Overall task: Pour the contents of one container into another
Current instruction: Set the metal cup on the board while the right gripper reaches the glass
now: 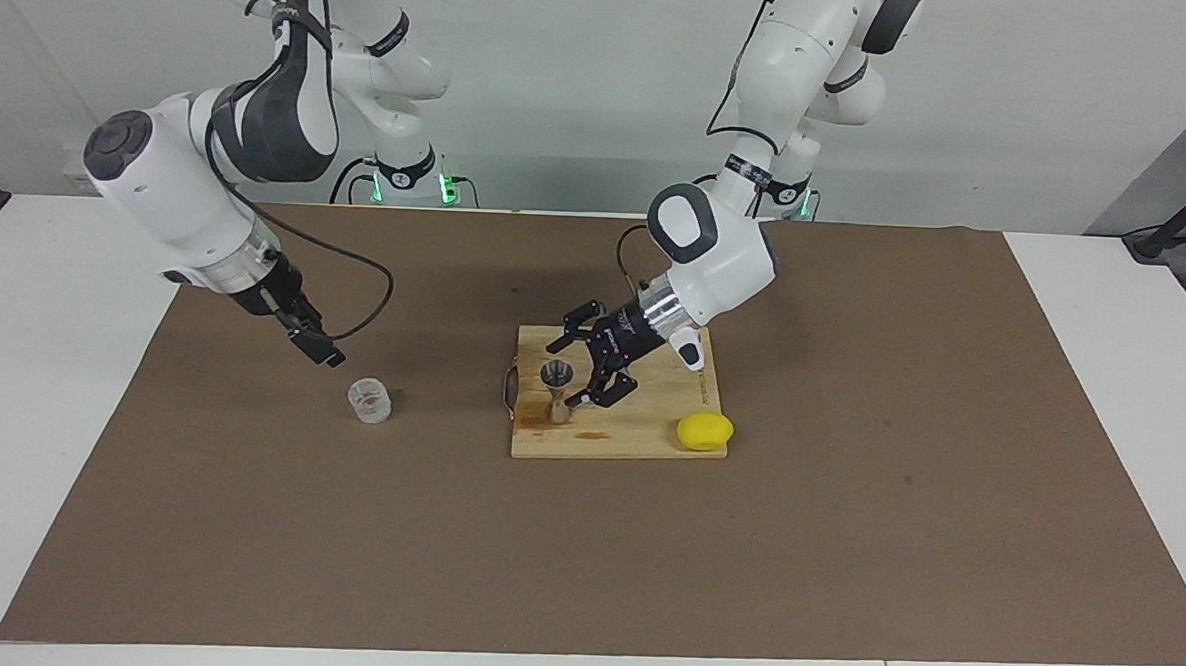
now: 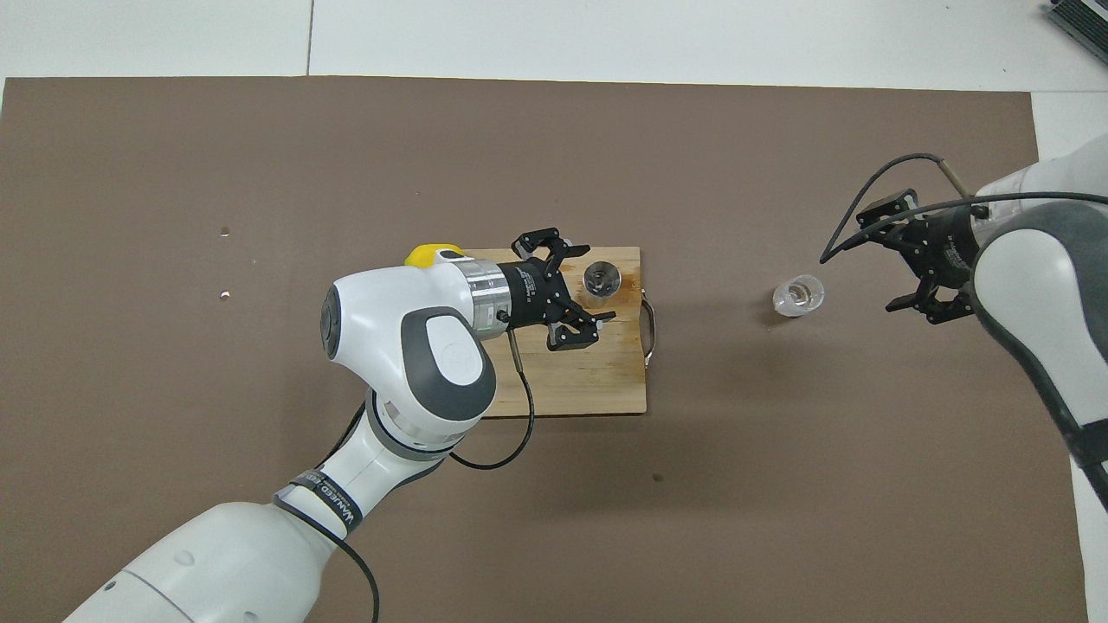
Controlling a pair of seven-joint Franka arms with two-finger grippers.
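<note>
The clear cup needs to be grabbed next by its side (image 2: pixel 790 302) with my right gripper. The cup's open rim will then be free to pour into the steel jigger (image 2: pixel 601 279).
The clear, colourless ribbed cup (image 1: pixel 370 400) (image 2: pixel 798 295) stands on the brown mat, toward the right arm's end of the table from the board. My right gripper (image 1: pixel 324 351) (image 2: pixel 879 262) hangs open and low over the mat just beside the cup, apart from it. The steel jigger (image 1: pixel 554 391) (image 2: pixel 601 279) stands upright on the wooden cutting board (image 1: pixel 638 437) (image 2: pixel 597 376), near its handle end. My left gripper (image 1: pixel 561 376) (image 2: pixel 595 283) is open, one finger on each side of the jigger's upper cone, and holds nothing.
A yellow lemon (image 1: pixel 704 431) (image 2: pixel 422 254) lies at the board's corner toward the left arm's end, partly under the left arm in the overhead view. The brown mat (image 1: pixel 844 544) covers most of the white table.
</note>
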